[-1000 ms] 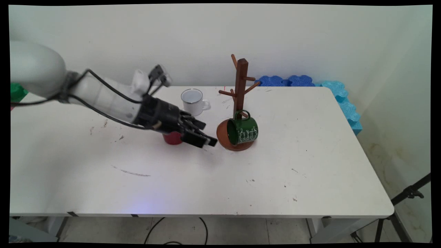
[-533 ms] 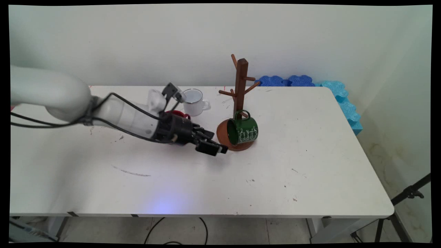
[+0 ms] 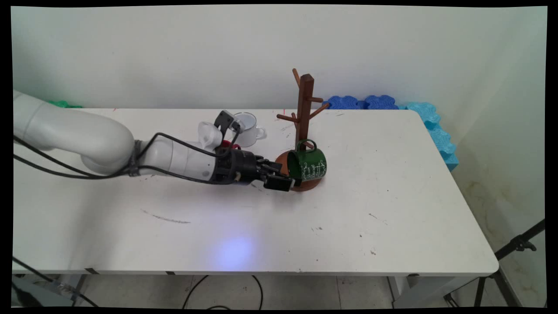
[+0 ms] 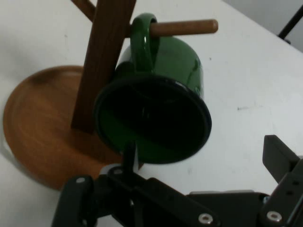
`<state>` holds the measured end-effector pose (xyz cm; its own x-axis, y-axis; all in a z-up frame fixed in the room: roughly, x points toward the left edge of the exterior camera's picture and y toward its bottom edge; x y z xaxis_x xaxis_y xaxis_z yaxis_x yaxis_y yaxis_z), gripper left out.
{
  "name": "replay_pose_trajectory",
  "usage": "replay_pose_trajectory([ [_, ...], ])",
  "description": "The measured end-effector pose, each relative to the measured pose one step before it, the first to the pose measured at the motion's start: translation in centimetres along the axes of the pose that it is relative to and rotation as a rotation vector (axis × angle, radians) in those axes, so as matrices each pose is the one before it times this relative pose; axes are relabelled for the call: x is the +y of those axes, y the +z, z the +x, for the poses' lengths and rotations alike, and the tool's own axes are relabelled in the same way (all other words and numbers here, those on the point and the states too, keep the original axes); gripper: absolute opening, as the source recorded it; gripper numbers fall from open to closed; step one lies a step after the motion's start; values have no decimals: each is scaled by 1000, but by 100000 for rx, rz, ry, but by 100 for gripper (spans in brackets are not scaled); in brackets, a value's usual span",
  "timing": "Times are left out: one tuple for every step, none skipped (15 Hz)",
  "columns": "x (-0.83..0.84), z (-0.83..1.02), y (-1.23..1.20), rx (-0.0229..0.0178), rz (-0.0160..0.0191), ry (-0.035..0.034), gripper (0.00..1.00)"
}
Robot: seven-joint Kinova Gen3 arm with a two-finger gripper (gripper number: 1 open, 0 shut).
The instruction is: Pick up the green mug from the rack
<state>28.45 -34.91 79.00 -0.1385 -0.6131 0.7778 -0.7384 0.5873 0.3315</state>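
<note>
My gripper grabs the green enamel mug by its dark rim [image 4: 204, 135] next, to lift the mug off the wooden peg [image 4: 187, 28].
A dark green enamel mug [image 3: 311, 165] hangs by its handle on the lowest peg of a brown wooden mug tree [image 3: 304, 109], with its mouth turned left toward the hand. My gripper [image 3: 285, 181] lies low over the table at the mug's mouth, beside the tree's round base [image 3: 311, 186]. In the hand view the green mug [image 4: 156, 113] fills the middle and its dark opening faces the camera. The gripper [image 4: 203, 158] is open. One finger stands at the mug's lower rim and the other is out to the right over bare table. Nothing is held.
A white mug [image 3: 247, 127] stands behind the wrist, and a red mug [image 3: 226, 144] shows only as a sliver behind the arm. Blue foam blocks [image 3: 362, 102] line the table's back right corner. A tripod [image 3: 518, 244] stands off the table's right edge.
The arm has dropped lower and reached right, bringing the gripper from beside the red mug up to the green mug's mouth. The arm now covers most of the red mug.
</note>
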Motion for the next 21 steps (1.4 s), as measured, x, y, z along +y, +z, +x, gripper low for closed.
replay_pose_trajectory([
  [42, -204, 347, 1684, 157, -431, 100],
  [71, -172, 380, 1552, -30, -291, 100],
  [89, -144, 321, 1265, -142, -186, 100],
  [68, -182, 382, 1369, -8, -174, 100],
  [63, -169, 438, 1104, -51, -83, 100],
  [46, -158, 372, 781, 55, -28, 100],
  [23, -109, 229, 478, 63, -23, 100],
  [38, -171, 344, 551, 21, -70, 100],
  [60, -187, 385, 584, -70, -25, 100],
  [49, -206, 316, 523, -33, -68, 100],
  [44, -166, 269, 386, -94, -46, 100],
  [31, -95, 180, 246, -90, 9, 100],
  [34, -138, 246, 358, -78, 19, 100],
  [-1, -143, 261, 434, 86, -126, 100],
  [-28, -87, 239, 577, 141, -131, 100],
  [-34, -59, 191, 500, 145, -131, 0],
  [-23, -47, 110, 314, 97, -98, 0],
  [-29, -52, 154, 493, 126, -93, 0],
  [-7, -73, 157, 381, -4, 23, 0],
  [-22, -69, 94, 330, 33, 21, 0],
  [-4, -68, 68, 208, -20, 42, 0],
])
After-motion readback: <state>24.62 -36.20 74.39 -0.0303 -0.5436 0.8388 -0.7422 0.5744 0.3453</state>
